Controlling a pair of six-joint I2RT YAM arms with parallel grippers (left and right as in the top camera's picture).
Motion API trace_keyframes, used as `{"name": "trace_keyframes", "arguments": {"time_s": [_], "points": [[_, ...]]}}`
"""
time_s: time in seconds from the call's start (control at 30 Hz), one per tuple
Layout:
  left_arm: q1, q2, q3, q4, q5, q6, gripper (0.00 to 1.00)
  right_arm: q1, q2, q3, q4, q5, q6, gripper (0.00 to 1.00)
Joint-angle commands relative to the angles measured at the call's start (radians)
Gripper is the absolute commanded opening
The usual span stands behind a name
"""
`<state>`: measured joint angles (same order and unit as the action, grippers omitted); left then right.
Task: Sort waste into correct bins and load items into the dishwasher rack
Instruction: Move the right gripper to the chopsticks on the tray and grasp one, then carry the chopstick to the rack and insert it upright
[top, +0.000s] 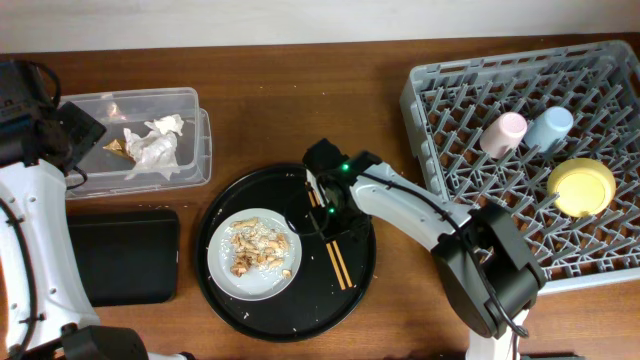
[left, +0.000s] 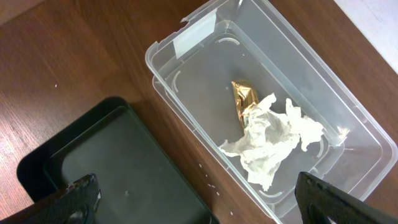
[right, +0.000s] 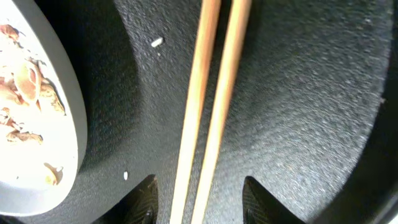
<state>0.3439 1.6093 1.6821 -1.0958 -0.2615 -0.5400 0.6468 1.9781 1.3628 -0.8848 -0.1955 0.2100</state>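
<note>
The robot's right fingers are above the chopsticks in the right wrist view, with the tray showing beneath, so the right gripper should go lower first and then close on the right-hand chopstick.
The clear tub (top: 190, 100) at the back left holds crumpled white tissue (top: 155, 145) and a gold-brown wrapper (top: 120, 148); the left wrist view shows the tub (left: 186, 37), tissue (left: 270, 140) and wrapper (left: 244, 99). The black rectangular tray (top: 120, 255) lies in front of it, also in the left wrist view (left: 112, 168). A grey-white plate (top: 225, 275) with food scraps (top: 255, 250) sits on the round black tray. My left gripper (left: 198, 205) is open above the tub and tray. My right gripper (right: 199, 208) is open, its fingers above the chopsticks (right: 211, 93). The rack (top: 440, 90) holds the pink cup (top: 503, 132), blue cup (top: 549, 127) and yellow bowl (top: 581, 186).
The large round black tray (top: 230, 200) sits at table centre, with the chopsticks (top: 337, 262) lying on its right part. The plate's rim (right: 68, 112) is just left of my right gripper. Small crumbs dot the wood between tub and tray (left: 208, 177).
</note>
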Motion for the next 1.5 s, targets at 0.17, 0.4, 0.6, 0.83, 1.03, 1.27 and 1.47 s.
{"name": "trace_keyframes", "arguments": {"time_s": [0.17,0.4,0.6,0.83,1.03,1.27,1.47], "points": [[0.006,-0.011,0.011,0.002,-0.007,-0.005,0.99,0.014,0.010,-0.051,0.048,0.054,0.008,0.42],[0.006,-0.011,0.011,0.002,-0.007,-0.005,0.99,0.014,0.010,-0.051,0.049,0.106,0.005,0.42],[0.006,-0.011,0.011,0.002,-0.007,-0.005,0.99,0.014,0.012,-0.051,0.049,0.122,0.001,0.38],[0.006,-0.011,0.011,0.002,-0.007,-0.005,0.99,0.014,0.033,-0.054,0.052,0.094,0.002,0.37],[0.006,-0.011,0.011,0.002,-0.007,-0.005,0.99,0.014,0.040,-0.056,0.052,0.095,0.009,0.30],[0.006,-0.011,0.011,0.002,-0.007,-0.005,0.99,0.014,0.024,-0.037,0.008,0.095,0.055,0.05],[0.006,-0.011,0.011,0.002,-0.007,-0.005,0.99,-0.024,-0.011,0.108,-0.121,0.103,0.042,0.04]]}}
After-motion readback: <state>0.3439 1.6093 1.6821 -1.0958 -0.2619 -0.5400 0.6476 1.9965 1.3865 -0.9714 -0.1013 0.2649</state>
